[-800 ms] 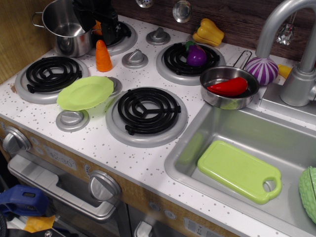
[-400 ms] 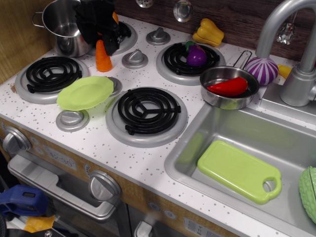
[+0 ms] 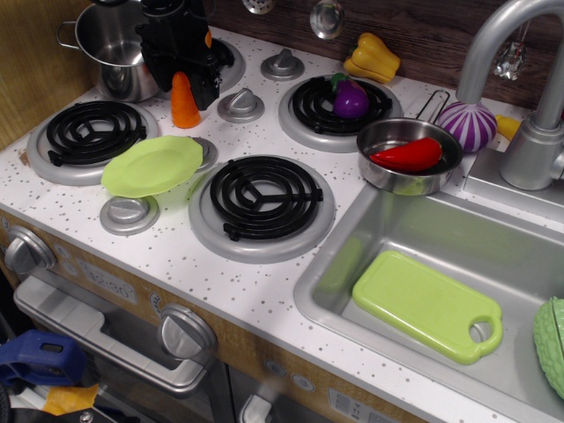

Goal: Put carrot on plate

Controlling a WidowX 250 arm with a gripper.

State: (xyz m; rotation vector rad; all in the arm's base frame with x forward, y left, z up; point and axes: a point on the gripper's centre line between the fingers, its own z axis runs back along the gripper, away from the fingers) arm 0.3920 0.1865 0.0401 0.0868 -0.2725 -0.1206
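Observation:
My gripper grabs the carrot by its narrow upper part (image 3: 181, 83) next, to put the carrot on the lime-green plate (image 3: 152, 165).
The orange cone-shaped carrot (image 3: 184, 106) stands upright on the white stove top between the back-left burners. My black gripper (image 3: 185, 85) is directly above it, open, with a finger on each side of the carrot's tip; the tip is partly hidden by it. The round lime-green plate (image 3: 152, 165) lies a short way in front of the carrot, between the left front burner and the middle burner, tilted a little on a knob.
A steel pot (image 3: 113, 55) stands just left of the gripper. Grey knobs (image 3: 241, 105) sit beside the carrot. A purple eggplant (image 3: 351, 99), a pan with a red pepper (image 3: 407, 156), a yellow pepper (image 3: 374, 57) and the sink with a green cutting board (image 3: 427, 305) are to the right.
My gripper has come down until its fingers straddle the carrot's tip. The carrot and plate have not moved.

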